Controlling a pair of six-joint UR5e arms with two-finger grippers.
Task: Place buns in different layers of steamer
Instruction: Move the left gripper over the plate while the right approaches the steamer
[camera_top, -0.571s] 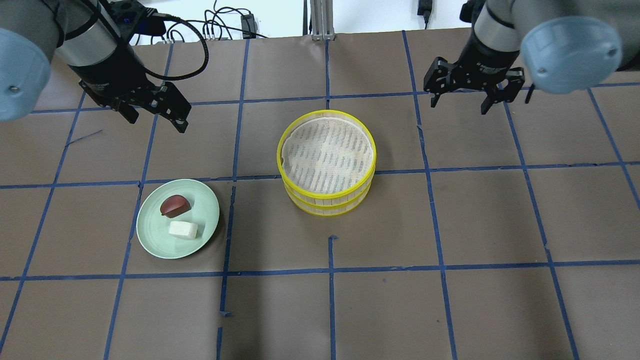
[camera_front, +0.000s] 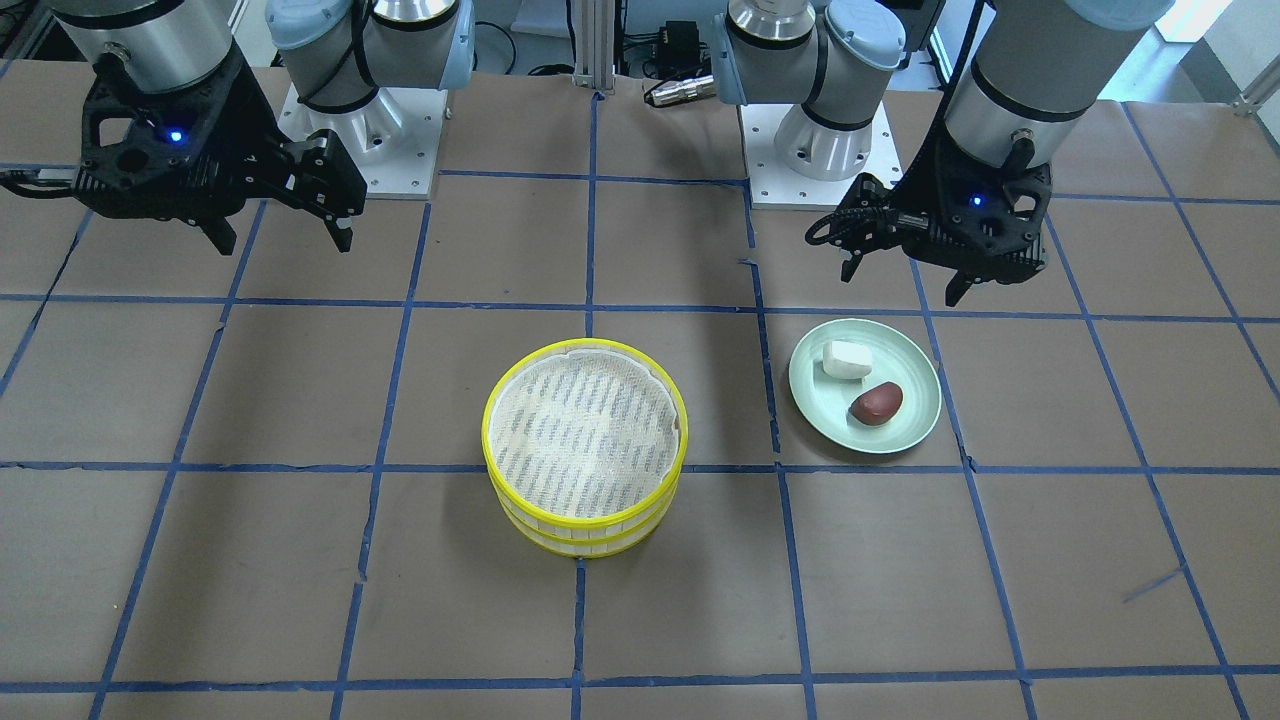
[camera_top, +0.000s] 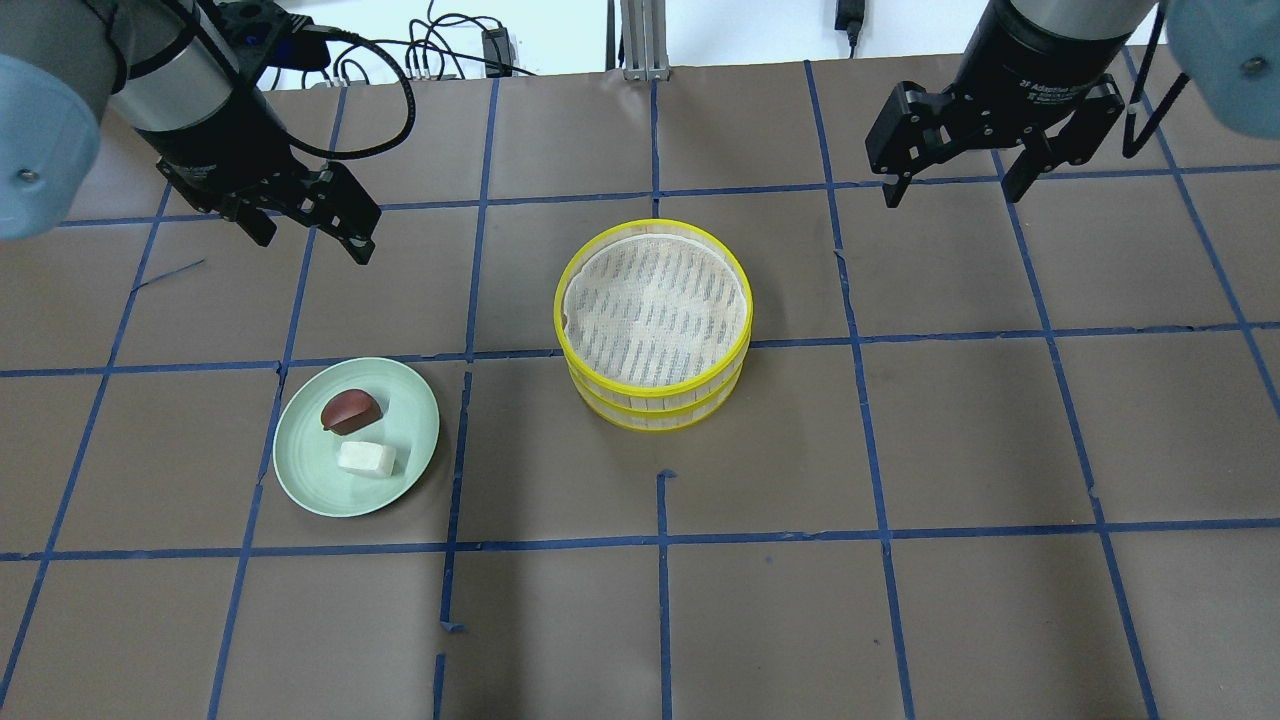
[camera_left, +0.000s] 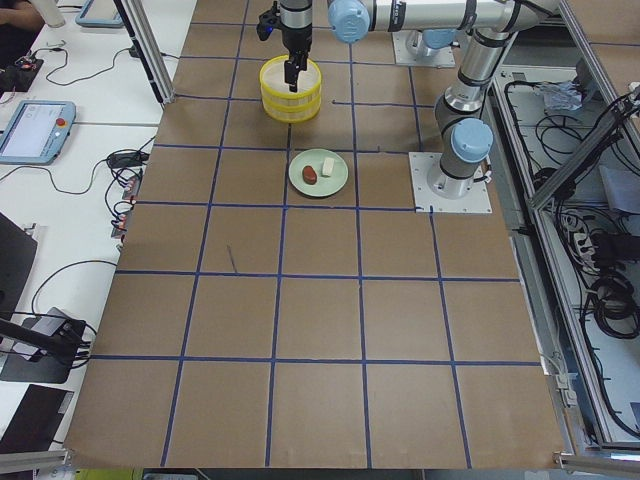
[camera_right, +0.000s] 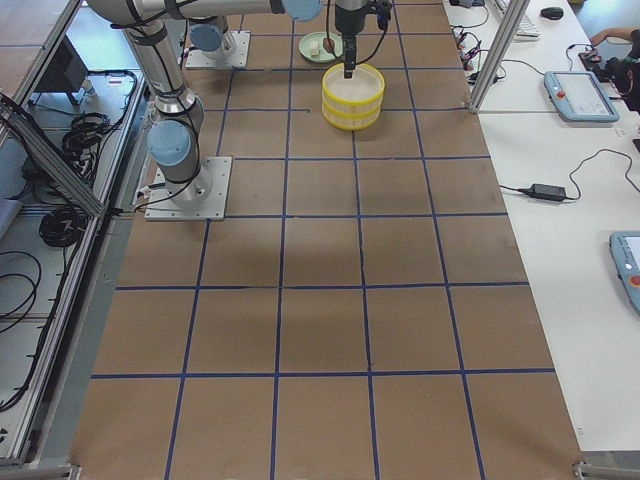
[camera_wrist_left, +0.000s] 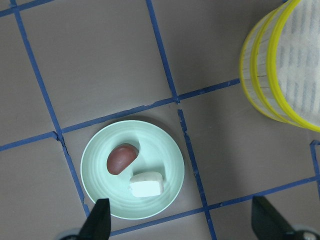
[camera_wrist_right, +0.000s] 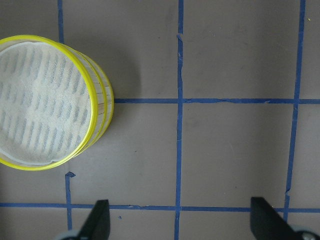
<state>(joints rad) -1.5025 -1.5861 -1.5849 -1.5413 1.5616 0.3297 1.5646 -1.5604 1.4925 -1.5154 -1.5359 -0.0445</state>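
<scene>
The steamer's layers need to be opened up for the buns. My right gripper should next grab the top layer by its yellow rim (camera_front: 498, 390) (camera_wrist_right: 89, 134).
Two yellow-rimmed steamer layers (camera_top: 655, 402) stand stacked at the table's middle, and the top woven floor is bare. The stack also shows in the front view (camera_front: 585, 530) and in both wrist views (camera_wrist_left: 255, 75) (camera_wrist_right: 102, 117). The dark red-brown bun (camera_top: 350, 411) (camera_front: 877, 403) (camera_wrist_left: 121, 159) and the white blocky bun (camera_top: 366, 458) (camera_front: 846, 359) (camera_wrist_left: 146, 184) lie side by side on the pale green plate (camera_top: 300, 460). My left gripper (camera_top: 313, 243) (camera_front: 902, 285) is open and empty, high above the table behind the plate. My right gripper (camera_top: 950, 195) (camera_front: 283, 245) is open and empty, to the stack's right.
The table is brown paper marked with a blue tape grid (camera_top: 660, 340). The arm bases (camera_front: 820, 150) are bolted at the robot's edge. Cables (camera_top: 440, 50) lie beyond the far edge.
My right gripper has risen and shifted a little. The left gripper, buns and steamer have not moved.
</scene>
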